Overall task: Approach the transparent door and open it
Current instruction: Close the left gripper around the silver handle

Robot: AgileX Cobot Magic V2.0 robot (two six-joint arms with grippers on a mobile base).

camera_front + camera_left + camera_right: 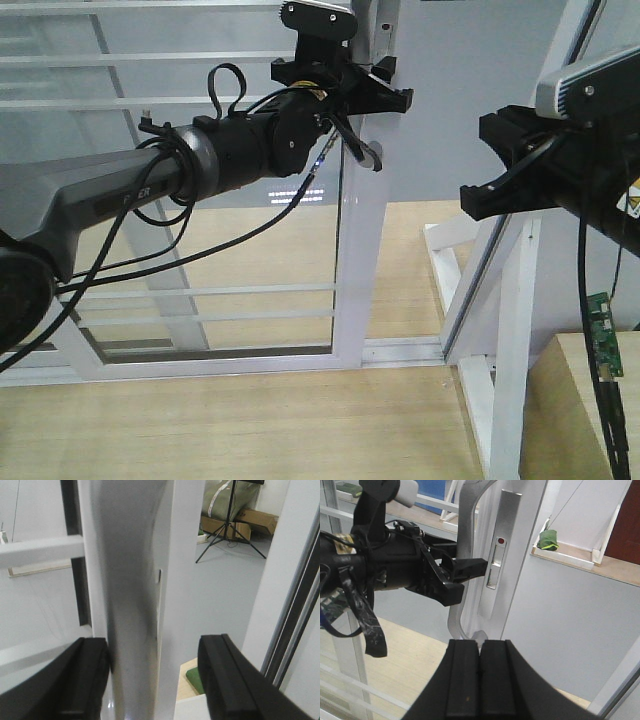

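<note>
My left gripper needs to grab the grey curved handle (368, 152) of the transparent door (240, 250) next, so that it can open the door.
The transparent door (240, 250) fills the left and middle of the front view, clear glass with thin white bars in a white frame (360, 270). Its grey curved handle (368, 152) sits on the right stile. My left gripper (385, 85) is up at that stile and open. In the left wrist view its two black fingers (225, 680) stand wide apart with the grey handle (130, 600) between them, close to the left finger. From the right wrist I see the left gripper (465, 577) at the handle (465, 525). My right gripper (480, 650) is shut, empty and short of the door (475, 198).
The white upright post of the door frame, with its brace, stands at the right, close under my right arm. A white floor track (400, 350) runs along the wooden floor. A wooden surface (580, 400) is at the bottom right. Beyond the door stand a tripod (230, 525) and cardboard boxes (250, 520).
</note>
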